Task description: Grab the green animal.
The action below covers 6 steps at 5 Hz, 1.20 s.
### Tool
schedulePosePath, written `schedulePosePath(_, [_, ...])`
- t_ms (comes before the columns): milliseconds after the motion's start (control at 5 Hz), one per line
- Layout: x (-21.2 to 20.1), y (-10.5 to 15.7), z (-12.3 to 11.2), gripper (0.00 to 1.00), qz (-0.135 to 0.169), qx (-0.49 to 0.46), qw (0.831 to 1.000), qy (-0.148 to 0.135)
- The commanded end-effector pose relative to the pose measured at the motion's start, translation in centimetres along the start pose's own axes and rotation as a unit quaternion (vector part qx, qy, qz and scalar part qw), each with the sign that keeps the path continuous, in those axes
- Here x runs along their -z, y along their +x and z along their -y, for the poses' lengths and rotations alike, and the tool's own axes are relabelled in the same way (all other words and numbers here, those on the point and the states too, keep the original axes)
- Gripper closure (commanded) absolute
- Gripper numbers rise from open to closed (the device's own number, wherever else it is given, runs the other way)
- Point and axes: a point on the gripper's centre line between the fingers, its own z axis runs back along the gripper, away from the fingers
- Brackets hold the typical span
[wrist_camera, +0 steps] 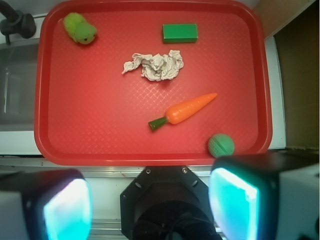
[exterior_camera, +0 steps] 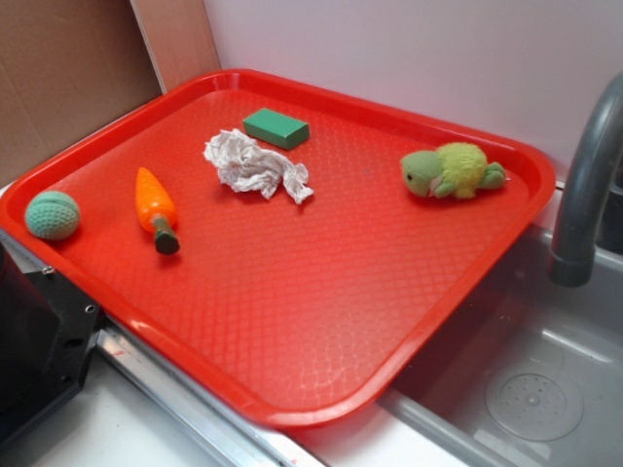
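My gripper grabs the plush turtle by its fuzzy yellow-green shell (exterior_camera: 463, 167) next, to pick it off the red tray.
The green animal (exterior_camera: 452, 172) is a small plush turtle with a green head and a fuzzy yellow-green shell. It lies on the red tray (exterior_camera: 321, 331) near the far right corner, head pointing left. In the wrist view the green animal (wrist_camera: 80, 28) sits at the tray's top left corner. My gripper (wrist_camera: 150, 207) is high above the near side of the tray (wrist_camera: 100, 125), far from the animal. Its two fingers stand wide apart with nothing between them. The gripper itself is out of sight in the exterior view.
On the tray also lie an orange carrot toy (exterior_camera: 156, 206), a teal crocheted ball (exterior_camera: 52, 215), a crumpled white tissue (exterior_camera: 255, 166) and a flat green block (exterior_camera: 276, 127). A grey faucet (exterior_camera: 588, 185) and sink (exterior_camera: 535, 389) stand right of the tray. The robot base (wrist_camera: 167, 205) is below.
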Motion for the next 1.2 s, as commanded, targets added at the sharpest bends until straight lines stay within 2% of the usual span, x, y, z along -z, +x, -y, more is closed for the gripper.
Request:
schedulePosePath(0, [0.0, 0.0, 0.0, 0.00, 0.000, 0.000, 1.000, 0.000])
schedulePosePath(200, [0.8, 1.4, -0.4, 0.00, 0.012, 0.011, 1.000, 0.008])
schedulePosePath(600, [4.0, 7.6, 0.7, 0.00, 0.049, 0.125, 0.990, 0.031])
schedulePosePath(800, [6.4, 12.0, 2.8, 0.00, 0.095, 0.192, 0.977, 0.010])
schedulePosePath(1000, [9.0, 15.4, 4.3, 0.00, 0.109, 0.215, 0.971, 0.002])
